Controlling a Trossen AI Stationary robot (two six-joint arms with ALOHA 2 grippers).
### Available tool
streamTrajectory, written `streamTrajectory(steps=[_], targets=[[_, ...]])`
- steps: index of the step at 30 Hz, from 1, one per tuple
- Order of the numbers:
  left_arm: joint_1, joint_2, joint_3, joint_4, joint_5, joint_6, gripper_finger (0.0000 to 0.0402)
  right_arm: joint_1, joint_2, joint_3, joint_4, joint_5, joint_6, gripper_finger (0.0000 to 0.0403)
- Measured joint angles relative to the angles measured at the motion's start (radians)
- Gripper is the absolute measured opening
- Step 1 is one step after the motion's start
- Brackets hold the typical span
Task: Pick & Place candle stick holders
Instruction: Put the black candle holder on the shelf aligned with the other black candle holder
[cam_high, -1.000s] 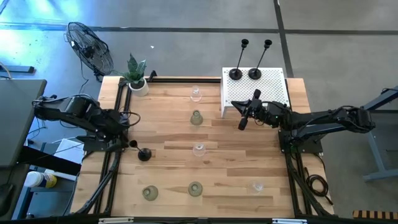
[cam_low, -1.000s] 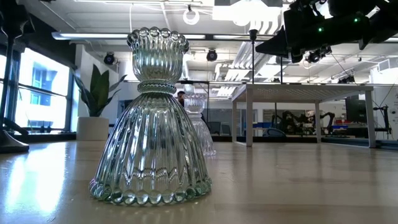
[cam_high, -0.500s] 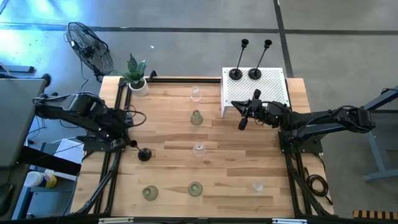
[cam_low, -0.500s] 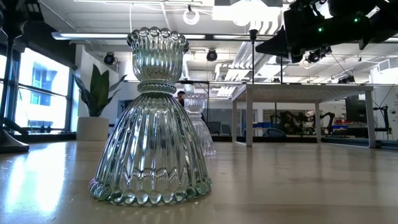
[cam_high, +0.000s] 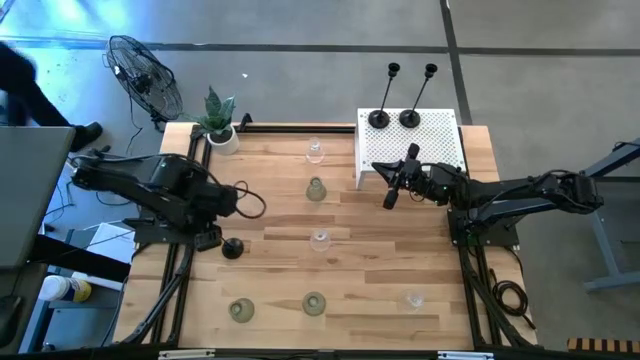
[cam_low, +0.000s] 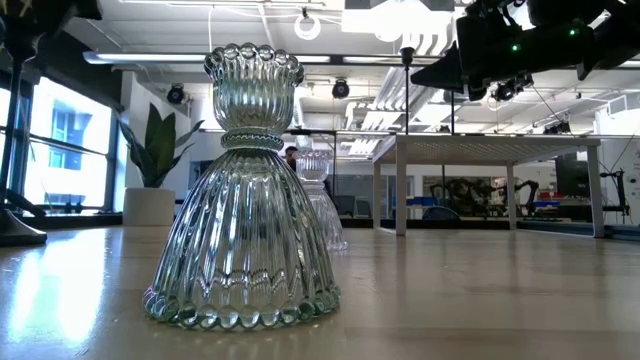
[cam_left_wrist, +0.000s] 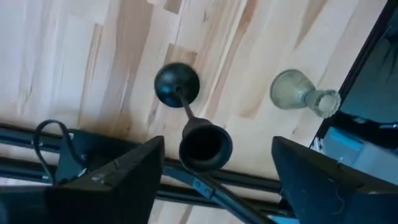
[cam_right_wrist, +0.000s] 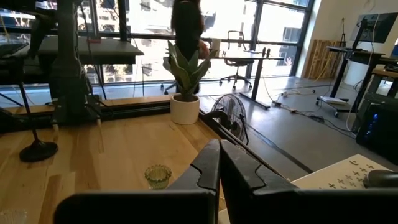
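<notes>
The left gripper grabs the black candle stick holder (cam_left_wrist: 177, 85) by its top cup (cam_left_wrist: 205, 146) next, to move it to its new place.
A black candle stick holder (cam_high: 232, 248) stands on its round base near the table's left edge; its base (cam_left_wrist: 177, 84) and top cup (cam_left_wrist: 205, 146) show in the left wrist view. My left gripper (cam_left_wrist: 216, 149) hangs over it (cam_high: 210, 235), open, a finger on either side of the cup without touching it. My right gripper (cam_high: 390, 196) is shut and empty, in the air by the white box's near left corner. Two black holders (cam_high: 378, 118) (cam_high: 410, 118) stand on the white perforated box (cam_high: 440, 150). Clear holders (cam_high: 320, 240) and pale-green holders (cam_high: 316, 189) stand on the table.
A plant in a white pot (cam_high: 220, 130) stands at the far left corner, with a fan (cam_high: 145, 75) on the floor beyond it. More holders stand near the front edge (cam_high: 241, 310) (cam_high: 314, 304) (cam_high: 413, 298). One fills the low view (cam_low: 245, 190).
My left arm has swung from the table's left edge toward the right, bringing its gripper over the black holder's stem. The holder has stayed where it was. My right arm has kept still.
</notes>
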Motion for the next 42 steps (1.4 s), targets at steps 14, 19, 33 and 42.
streamTrajectory(steps=[14,19,33,42], targets=[[-0.068,0.036,-0.028,-0.009,-0.052,0.007,0.031,0.0,0.0,0.0,0.0,-0.022,-0.026,0.0002],[-0.128,0.044,-0.046,-0.007,-0.133,-0.017,0.031,0.0,0.0,0.0,0.0,-0.022,-0.042,0.0001],[-0.203,0.056,-0.047,0.008,-0.212,-0.064,0.0228,0.0,0.0,0.0,0.004,-0.024,-0.043,0.0001],[-0.201,0.094,-0.048,0.009,-0.192,-0.04,0.0193,0.0,0.0,0.0,0.006,-0.025,-0.043,0.0001]])
